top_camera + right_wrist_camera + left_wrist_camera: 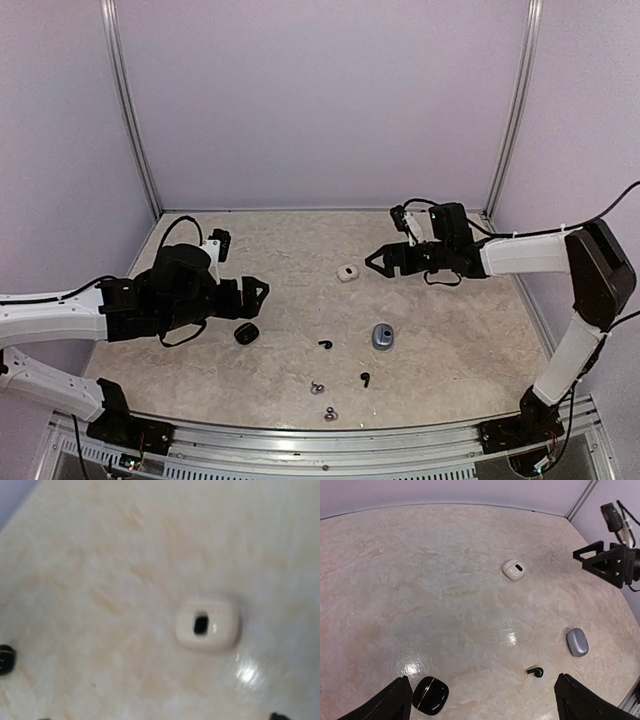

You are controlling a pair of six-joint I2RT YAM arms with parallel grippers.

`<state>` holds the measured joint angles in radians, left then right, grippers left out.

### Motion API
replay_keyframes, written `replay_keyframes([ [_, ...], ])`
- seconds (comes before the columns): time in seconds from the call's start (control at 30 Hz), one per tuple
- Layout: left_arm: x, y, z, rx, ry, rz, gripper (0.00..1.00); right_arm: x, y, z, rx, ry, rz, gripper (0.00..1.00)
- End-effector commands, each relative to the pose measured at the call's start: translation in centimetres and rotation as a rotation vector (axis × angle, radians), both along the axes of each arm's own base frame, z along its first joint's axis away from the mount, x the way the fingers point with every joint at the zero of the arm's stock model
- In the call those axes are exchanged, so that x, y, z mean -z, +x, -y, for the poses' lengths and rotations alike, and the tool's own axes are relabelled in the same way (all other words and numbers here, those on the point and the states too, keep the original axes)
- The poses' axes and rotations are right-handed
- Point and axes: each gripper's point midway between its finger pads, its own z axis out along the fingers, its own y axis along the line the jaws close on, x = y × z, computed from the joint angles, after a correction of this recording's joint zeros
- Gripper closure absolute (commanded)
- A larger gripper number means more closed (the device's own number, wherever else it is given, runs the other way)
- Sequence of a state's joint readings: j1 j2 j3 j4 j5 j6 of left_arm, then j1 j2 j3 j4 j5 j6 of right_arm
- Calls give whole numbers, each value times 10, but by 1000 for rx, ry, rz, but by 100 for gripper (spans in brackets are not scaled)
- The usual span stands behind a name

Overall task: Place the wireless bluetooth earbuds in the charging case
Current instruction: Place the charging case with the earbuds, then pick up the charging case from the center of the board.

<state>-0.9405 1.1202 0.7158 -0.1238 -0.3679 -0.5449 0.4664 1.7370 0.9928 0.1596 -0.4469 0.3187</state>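
My left gripper should grab the black case (246,333) next, across its lid and base at one end of the case. That leaves the base of the case open to my right gripper.
Two black comma-shaped earbuds (326,345) (365,378) and two tiny silvery ones (317,387) (330,413) lie loose at the table's front centre. One black earbud shows in the left wrist view (535,671). A black case (246,333) (430,695), a white case (347,273) (207,625) and a grey-blue case (382,336) (577,642) all lie shut. My left gripper (257,291) (485,711) is open and empty, just behind the black case. My right gripper (375,262) is open and empty, hovering just right of the white case.
The white case also shows in the left wrist view (514,569), with my right gripper (600,562) beyond it. Lilac walls and metal posts (130,110) close in the marbled table (300,240). A metal rail (330,440) runs along the front edge.
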Motion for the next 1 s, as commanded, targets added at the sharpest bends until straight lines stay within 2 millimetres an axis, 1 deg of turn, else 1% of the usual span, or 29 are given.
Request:
replay_keyframes([
  [0.0, 50, -18, -20, -26, 91, -174, 1, -57, -9, 24, 7, -87, 227, 1],
  [0.13, 65, -19, -32, -58, 111, -213, 1, -94, -22, 41, 33, -116, 350, 0],
  [0.27, 82, -9, -45, -83, 130, -248, 1, -132, -34, 58, 104, -79, 442, 0],
  [0.33, 92, -4, -48, -88, 138, -262, 1, -144, -43, 67, 137, -53, 474, 0],
  [0.4, 103, -1, -48, -85, 143, -272, 2, -154, -54, 70, 130, -21, 507, 0],
  [0.53, 119, 6, -39, -55, 138, -270, 7, -161, -76, 60, 35, 30, 492, 0],
  [0.7, 140, 11, -38, -35, 206, -269, 11, -162, -88, 59, 13, 75, 459, 0],
  [0.83, 148, 15, -32, 4, 228, -246, 14, -166, -97, 63, 31, 141, 471, 1],
  [0.9, 155, 12, -27, 38, 230, -252, 16, -167, -102, 58, -12, 147, 472, 1],
  [0.97, 163, 9, -25, 68, 241, -261, 19, -164, -105, 52, -57, 143, 440, 0],
])
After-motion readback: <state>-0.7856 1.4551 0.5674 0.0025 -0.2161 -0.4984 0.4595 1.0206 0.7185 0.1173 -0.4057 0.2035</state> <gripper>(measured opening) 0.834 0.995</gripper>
